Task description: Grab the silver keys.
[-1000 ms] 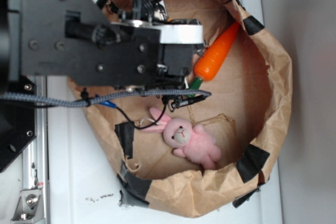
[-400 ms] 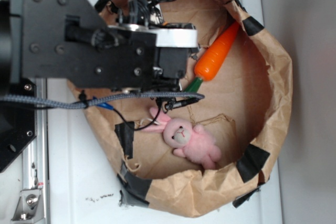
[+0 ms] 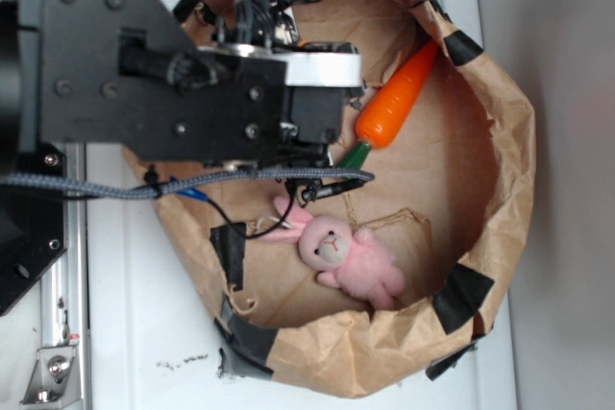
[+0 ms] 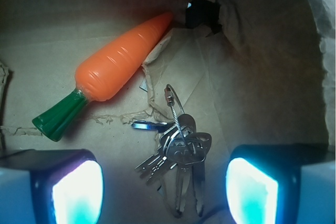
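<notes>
I will next grab the keys with my gripper by their thin twisted wire (image 4: 177,118). Then I can pick the silver keys out of the paper bag.
In the wrist view the silver keys (image 4: 181,153) lie fanned on a thin wire ring on the brown paper floor. They sit between my two glowing fingertips (image 4: 77,192), a little nearer the right pad. My gripper (image 4: 164,192) is open and low over them, touching nothing. In the exterior view the keys are hidden under the black arm and gripper body (image 3: 307,122).
An orange carrot (image 4: 118,64) with a green stem lies up-left of the keys; the carrot (image 3: 396,95) also shows beside the gripper. A pink plush bunny (image 3: 346,261) lies nearer the front. The brown paper bag wall (image 3: 509,132) with black tape patches rings everything.
The arm shifted slightly left between the earliest frame and 0.4 s ago. Since then nothing has visibly moved.
</notes>
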`<move>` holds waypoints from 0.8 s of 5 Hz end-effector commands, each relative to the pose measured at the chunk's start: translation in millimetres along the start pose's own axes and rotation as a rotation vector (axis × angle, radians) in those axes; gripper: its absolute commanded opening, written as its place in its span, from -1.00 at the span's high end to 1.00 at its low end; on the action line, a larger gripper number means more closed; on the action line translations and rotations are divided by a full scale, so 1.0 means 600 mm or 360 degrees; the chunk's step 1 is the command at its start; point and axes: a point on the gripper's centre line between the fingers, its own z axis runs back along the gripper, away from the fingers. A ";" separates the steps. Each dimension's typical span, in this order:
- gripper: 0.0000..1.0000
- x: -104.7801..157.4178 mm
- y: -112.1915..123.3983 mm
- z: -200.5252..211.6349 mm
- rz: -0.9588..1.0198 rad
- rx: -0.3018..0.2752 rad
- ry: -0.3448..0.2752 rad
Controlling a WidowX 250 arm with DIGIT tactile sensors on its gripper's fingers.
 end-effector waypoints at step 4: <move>-1.00 0.043 0.019 -0.051 0.0049 0.0006 0.0022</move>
